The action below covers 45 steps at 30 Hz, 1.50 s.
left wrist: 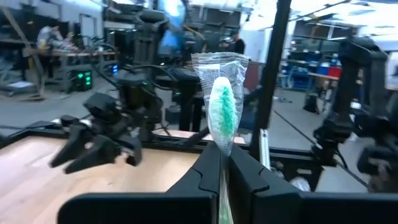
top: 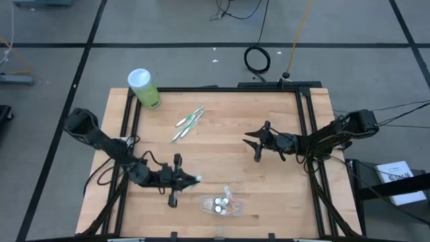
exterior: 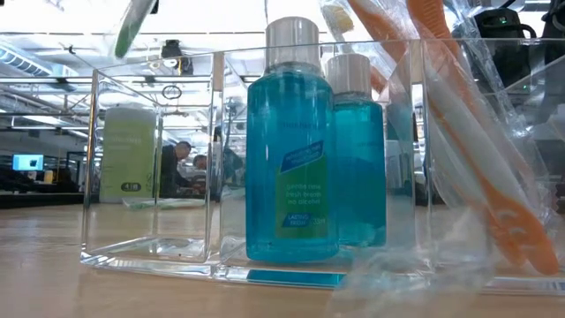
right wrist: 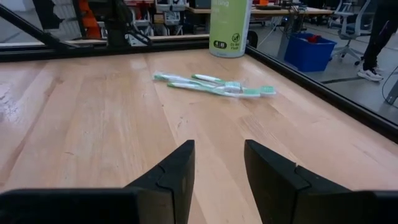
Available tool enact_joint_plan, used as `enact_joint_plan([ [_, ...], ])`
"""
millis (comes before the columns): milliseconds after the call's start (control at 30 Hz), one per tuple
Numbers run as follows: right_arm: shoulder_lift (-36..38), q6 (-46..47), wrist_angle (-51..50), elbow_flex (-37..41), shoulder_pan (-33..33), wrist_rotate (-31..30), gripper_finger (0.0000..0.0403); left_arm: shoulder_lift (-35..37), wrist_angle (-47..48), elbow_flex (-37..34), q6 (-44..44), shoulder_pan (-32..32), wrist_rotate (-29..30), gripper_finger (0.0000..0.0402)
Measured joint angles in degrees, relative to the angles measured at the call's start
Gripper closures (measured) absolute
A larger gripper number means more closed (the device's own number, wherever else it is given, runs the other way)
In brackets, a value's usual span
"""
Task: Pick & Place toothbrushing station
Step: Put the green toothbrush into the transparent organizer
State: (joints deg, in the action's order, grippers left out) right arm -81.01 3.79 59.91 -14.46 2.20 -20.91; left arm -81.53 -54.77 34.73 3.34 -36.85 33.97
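Observation:
The toothbrush's wrapped head (top: 197, 179) sits short of the box, so my left gripper now stays closed on the toothbrush. It should lower about 8 cm and move about 5 cm toward the compartment box (top: 222, 205) before letting go.
My left gripper (top: 179, 179) is near the table's front, pointing toward the right edge, shut on a green-white toothbrush (left wrist: 222, 109) in a clear wrapper. My right gripper (top: 256, 146) hovers open at mid-right, facing left, with nothing between its fingers (right wrist: 219, 165). Loose green-white toothbrushes (top: 189, 122) lie flat on the wood toward the far left (right wrist: 214, 86). A clear compartment box (top: 222, 205) stands by the near edge. It holds blue white-capped bottles (exterior: 291, 141) and orange toothbrushes in crinkly clear plastic (exterior: 477, 150). My left gripper pinches the wrapped toothbrush between its two fingers, just below the bristle head (left wrist: 222, 148). The fingers lie level, coming from the table's left, and the brush stands steeply across them, head up. Its wrapped head sticks out past the fingertips (top: 195, 178), clear of the table.
A green canister with a white lid (top: 143, 88) stands at the far left corner. Black frame rails (top: 304, 128) border the wooden top. Bare wood lies between the two grippers. People show in the room beyond the table.

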Motion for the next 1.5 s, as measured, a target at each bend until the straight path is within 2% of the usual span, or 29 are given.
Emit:
enact_joint_plan([
  [267,0.00,0.01,2.41,0.00,-0.01,-0.11,0.0273,-12.59,-17.90,-0.12,-1.96,1.48,-9.71,0.0396],
  [433,0.00,1.42,2.46,0.00,-0.01,-0.15,0.0273,-16.96,-26.69,-0.06,-1.90,2.89,-16.01,0.0396],
  [667,0.00,1.51,2.46,0.00,-0.01,-0.17,0.0273,-19.37,-28.54,0.38,-0.34,4.29,-20.45,0.0393],
  [1167,0.00,1.33,2.11,0.00,-0.01,-0.22,0.0273,-26.48,-28.96,0.47,-0.22,6.44,-22.60,0.0395],
  [1500,0.00,1.43,1.98,0.00,-0.01,-0.24,0.0273,-26.98,-29.06,0.49,0.14,6.83,-22.56,0.0329],
])
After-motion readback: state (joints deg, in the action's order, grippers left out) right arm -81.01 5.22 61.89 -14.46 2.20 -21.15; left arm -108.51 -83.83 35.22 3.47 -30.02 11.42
